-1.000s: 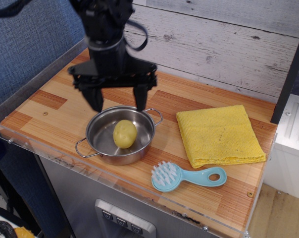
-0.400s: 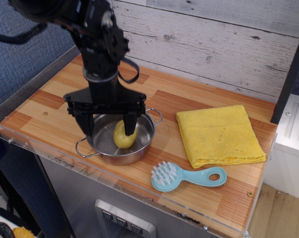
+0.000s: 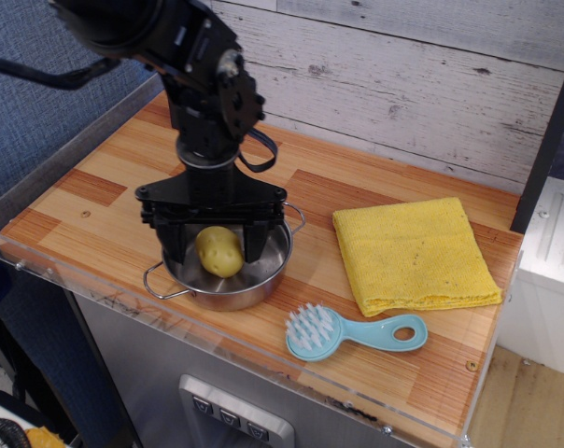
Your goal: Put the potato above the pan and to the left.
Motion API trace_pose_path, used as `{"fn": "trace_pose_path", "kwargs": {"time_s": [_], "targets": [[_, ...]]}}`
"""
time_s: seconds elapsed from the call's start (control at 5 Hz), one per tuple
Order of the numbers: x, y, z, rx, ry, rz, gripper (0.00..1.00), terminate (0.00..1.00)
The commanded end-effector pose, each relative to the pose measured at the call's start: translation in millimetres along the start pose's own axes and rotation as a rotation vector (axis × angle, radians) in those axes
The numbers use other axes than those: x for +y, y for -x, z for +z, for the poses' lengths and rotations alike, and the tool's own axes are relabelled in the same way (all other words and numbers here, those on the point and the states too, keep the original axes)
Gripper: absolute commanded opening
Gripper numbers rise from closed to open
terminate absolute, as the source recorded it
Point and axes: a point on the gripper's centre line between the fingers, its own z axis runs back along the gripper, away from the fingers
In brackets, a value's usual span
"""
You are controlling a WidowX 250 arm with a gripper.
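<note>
I will grab the potato (image 3: 219, 250) by its rounded sides with my gripper next. Then the potato can come out of the pan and go onto the wood.
The pale yellow-green potato (image 3: 219, 250) lies inside the shiny steel pan (image 3: 228, 297), which stands near the front left of the wooden counter. My black gripper (image 3: 214, 254) reaches down into the pan. It is open, with one finger on each side of the potato. The left finger (image 3: 175, 245) stands a little apart from the potato, and the right finger (image 3: 254, 241) is close beside it. The arm hides the far rim of the pan.
A folded yellow cloth (image 3: 415, 252) lies to the right of the pan. A light blue brush (image 3: 343, 333) lies near the front edge. A plank wall runs along the back, and a grey panel stands at the left. Bare wood (image 3: 105, 201) shows behind and left of the pan.
My gripper has come down from above the pan into it, so its fingers now straddle the potato. The potato sits slightly further left in the pan.
</note>
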Motion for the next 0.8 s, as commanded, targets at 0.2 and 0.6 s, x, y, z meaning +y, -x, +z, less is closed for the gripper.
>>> {"fn": "trace_pose_path", "kwargs": {"time_s": [0.2, 0.6], "targets": [[-11.4, 3.8, -6.2, -0.027, -0.024, -0.010, 1.00, 0.00], [-6.6, 2.2, -2.0, -0.046, -0.034, 0.004, 0.00, 0.00]]}}
